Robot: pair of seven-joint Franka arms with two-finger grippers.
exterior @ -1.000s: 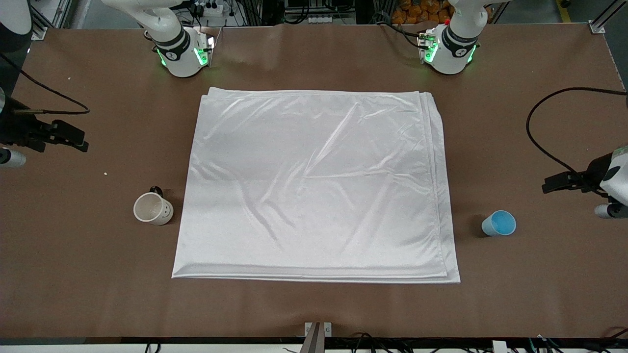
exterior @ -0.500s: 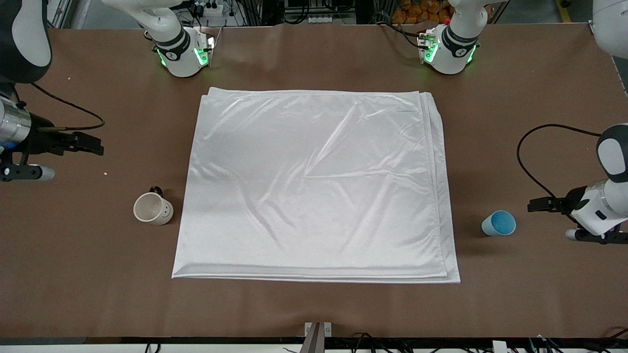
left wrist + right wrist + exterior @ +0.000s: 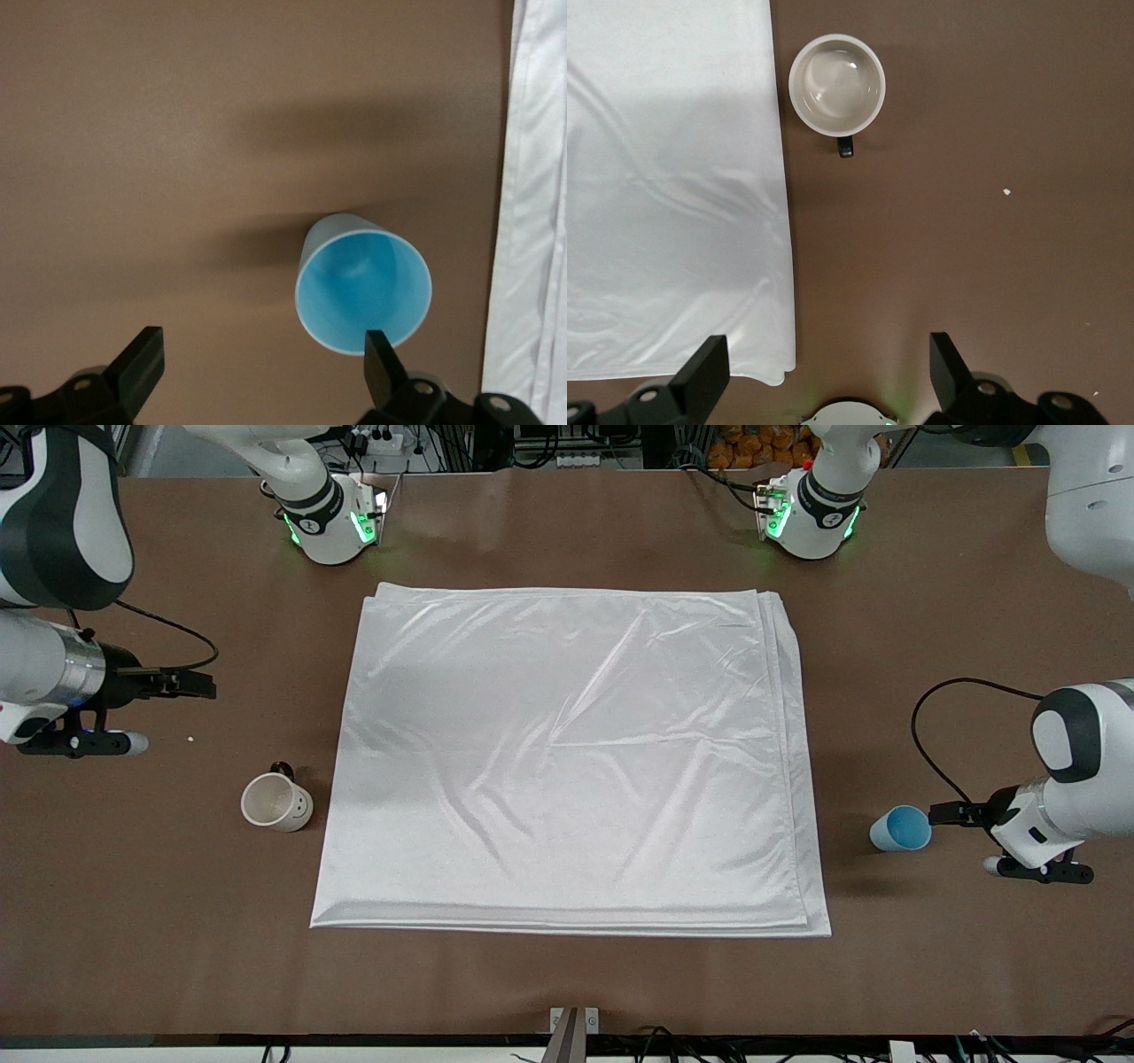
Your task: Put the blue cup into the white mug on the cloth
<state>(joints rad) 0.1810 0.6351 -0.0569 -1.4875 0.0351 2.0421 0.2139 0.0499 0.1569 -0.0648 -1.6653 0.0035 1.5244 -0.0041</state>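
Observation:
My left gripper grabs the cup by its rim (image 3: 928, 827) next, to place it into the white mug (image 3: 276, 803).
The blue cup (image 3: 900, 829) stands upright on the brown table beside the cloth (image 3: 567, 753), at the left arm's end. My left gripper (image 3: 943, 812) is open and empty, still well above the cup. In the left wrist view the cup (image 3: 363, 283) lies off-centre in front of my left gripper (image 3: 261, 367), its rim by one fingertip (image 3: 379, 354). The white mug (image 3: 276, 803) stands upright on the table beside the cloth's other edge. My right gripper (image 3: 190, 685) is open and empty over bare table. The right wrist view shows the mug (image 3: 837, 86) some way ahead of my right gripper (image 3: 826, 372).
The cloth's edge shows in the left wrist view (image 3: 532, 221) and the right wrist view (image 3: 673, 177). The two arm bases (image 3: 328, 527) (image 3: 811, 518) stand farther from the front camera than the cloth. A black cable (image 3: 930, 726) loops over the table near the left arm.
My left gripper has come down and moved in toward the blue cup. My right gripper has moved inward over the table toward the cloth. Cup, mug and cloth have not moved.

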